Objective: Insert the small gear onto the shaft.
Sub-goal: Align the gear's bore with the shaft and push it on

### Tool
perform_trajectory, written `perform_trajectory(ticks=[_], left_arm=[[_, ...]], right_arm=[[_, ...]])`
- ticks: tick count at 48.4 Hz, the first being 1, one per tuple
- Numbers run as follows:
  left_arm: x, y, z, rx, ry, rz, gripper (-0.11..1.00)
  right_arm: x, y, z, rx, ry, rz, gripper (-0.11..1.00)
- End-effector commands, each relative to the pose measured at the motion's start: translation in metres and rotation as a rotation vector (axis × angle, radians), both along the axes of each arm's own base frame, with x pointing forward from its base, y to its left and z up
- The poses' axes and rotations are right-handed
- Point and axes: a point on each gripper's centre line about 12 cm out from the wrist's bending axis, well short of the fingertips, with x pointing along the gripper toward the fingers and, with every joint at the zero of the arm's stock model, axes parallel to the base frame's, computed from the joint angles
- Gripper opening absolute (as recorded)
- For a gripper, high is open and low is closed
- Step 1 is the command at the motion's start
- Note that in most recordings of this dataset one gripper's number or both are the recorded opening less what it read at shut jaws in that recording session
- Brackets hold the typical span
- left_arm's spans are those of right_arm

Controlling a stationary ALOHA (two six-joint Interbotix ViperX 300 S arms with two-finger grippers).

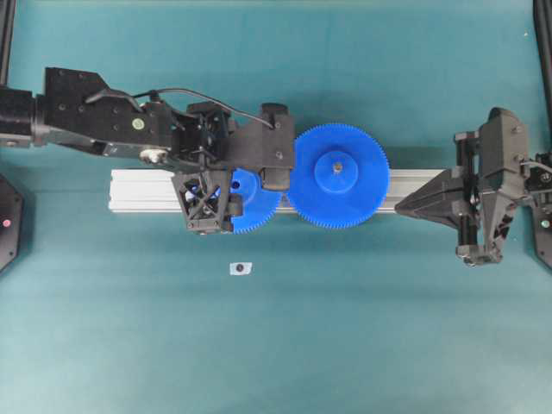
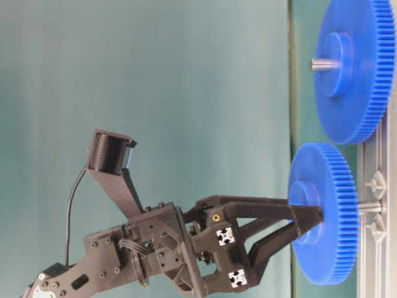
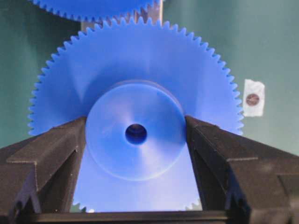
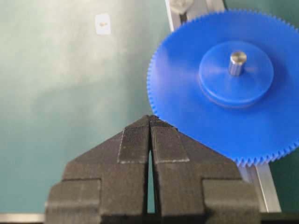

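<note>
The left gripper is ready to open: the shaft point(image 3: 136, 133) runs into the small gear's underside in the table-level view, so the small gear point(image 3: 136, 130) would stay on the shaft if the gripper let go now.
My left gripper point(image 3: 135, 135) is shut on the raised hub of the small gear point(image 3: 140, 70), a blue toothed disc with a dark centre hole. Seen from table level, the left gripper point(image 2: 312, 223) holds the small gear point(image 2: 329, 248) a short way off the rail. The shaft point(image 2: 370, 207), a thin grey pin, spans that gap and runs into the gear's back; shiny fittings flank its base. From overhead, the left gripper point(image 1: 241, 172) covers most of the small gear point(image 1: 257, 211). My right gripper point(image 1: 405, 205) is shut and empty beside the rail's right end, its tips point(image 4: 149, 121) together.
A wider blue gear point(image 1: 336, 177) sits on its own pin on the silver rail point(image 1: 142, 190), its teeth close to the small gear's. The wider gear point(image 4: 229, 88) lies just past the right gripper's tips. A small white tag point(image 1: 240, 268) lies on the teal table.
</note>
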Motion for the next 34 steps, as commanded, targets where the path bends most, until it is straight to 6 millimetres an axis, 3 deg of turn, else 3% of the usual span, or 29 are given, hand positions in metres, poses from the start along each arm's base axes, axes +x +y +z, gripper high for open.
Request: perform_trajectory(ticks=[1, 34], left_arm=[[-0.0012, 0.0070, -0.0028, 0.006, 0.009, 0.008, 0.71], [-0.0011, 0.0131, -0.0041, 0.015, -0.001, 0.001, 0.71]], right_arm=[[0.0017, 0.0003, 0.0063, 0.012, -0.025, -0.005, 0.01], [-0.0055, 0.0007, 0.0098, 0.013, -0.051, -0.005, 0.01]])
